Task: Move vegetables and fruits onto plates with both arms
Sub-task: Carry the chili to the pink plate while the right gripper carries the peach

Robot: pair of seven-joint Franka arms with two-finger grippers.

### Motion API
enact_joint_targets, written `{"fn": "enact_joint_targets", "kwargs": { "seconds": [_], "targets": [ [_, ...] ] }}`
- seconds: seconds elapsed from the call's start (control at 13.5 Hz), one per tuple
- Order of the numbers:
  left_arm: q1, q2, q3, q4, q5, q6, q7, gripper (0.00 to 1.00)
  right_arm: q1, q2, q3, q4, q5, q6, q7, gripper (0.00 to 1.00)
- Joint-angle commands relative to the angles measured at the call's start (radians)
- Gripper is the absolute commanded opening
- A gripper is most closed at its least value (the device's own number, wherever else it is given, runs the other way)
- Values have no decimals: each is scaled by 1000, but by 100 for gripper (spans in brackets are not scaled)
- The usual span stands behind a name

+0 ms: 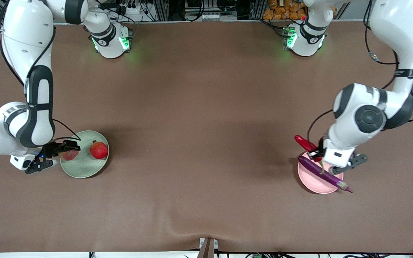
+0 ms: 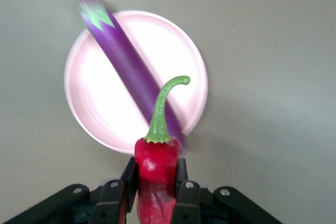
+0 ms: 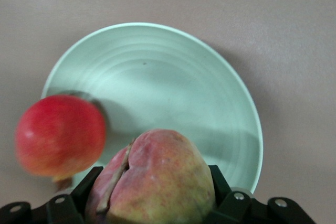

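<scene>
I should keep holding the chili with my left gripper and move it about 10 cm across, until it is over the pale pink plate point(image 1: 312, 181), and about 7 cm down before letting go. The red chili's body point(image 1: 304, 143) hangs short of the plate and would miss if I opened now.
My left gripper point(image 1: 316, 152) is shut on the red chili point(image 1: 305, 143), held over the rim of the pale pink plate point(image 1: 312, 181). The left wrist view shows the chili point(image 2: 156, 174) between the jaws, green stem toward the pink plate point(image 2: 100, 108). The purple eggplant point(image 1: 323, 173) lies across that plate, its ends overhanging the rim; it also shows in the left wrist view point(image 2: 123, 56). My right gripper point(image 1: 65, 152) is shut on the peach point(image 1: 70, 154) over the edge of the pale green plate point(image 1: 82, 168). The red pomegranate point(image 1: 99, 150) rests on that plate. The right wrist view shows the peach point(image 3: 155, 182), pomegranate point(image 3: 59, 135) and green plate point(image 3: 173, 87).
Both plates sit on a brown cloth point(image 1: 206, 143) near the table's two ends, nearer to the front camera than the middle. The arm bases point(image 1: 111, 41) stand along the table's edge farthest from the front camera. A fold in the cloth point(image 1: 206, 233) runs by the front edge.
</scene>
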Motion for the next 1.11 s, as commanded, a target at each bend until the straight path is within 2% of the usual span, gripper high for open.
{"fn": "enact_joint_targets", "kwargs": {
  "seconds": [0.0,0.07,0.15,0.3,0.52,0.67,0.81,0.89,1.03],
  "targets": [
    [69,29,-12,21,-17,-7,163,0,-50,2,59,30,-13,11,-23,79],
    [77,33,-12,21,-18,-7,202,0,-49,-1,61,30,-12,6,-13,87],
    [92,34,-10,19,-20,-7,235,0,-49,-4,61,31,-9,-2,2,100],
    [135,44,-15,15,-23,1,251,0,-41,-15,60,42,-10,-26,66,100],
    [173,79,-12,9,-87,65,233,0,-43,-33,49,109,-13,-184,207,100],
    [195,115,-10,7,-165,155,161,0,-36,-48,14,157,-18,-299,279,100],
    [194,145,-6,7,-163,218,118,0,-32,-65,-3,188,-18,-365,283,100],
    [195,153,-4,12,-163,223,116,0,-29,-100,-8,183,-36,-376,284,100],
    [194,155,-4,19,-173,226,75,0,-23,-162,-3,180,-132,-403,315,100]
  ]
}}
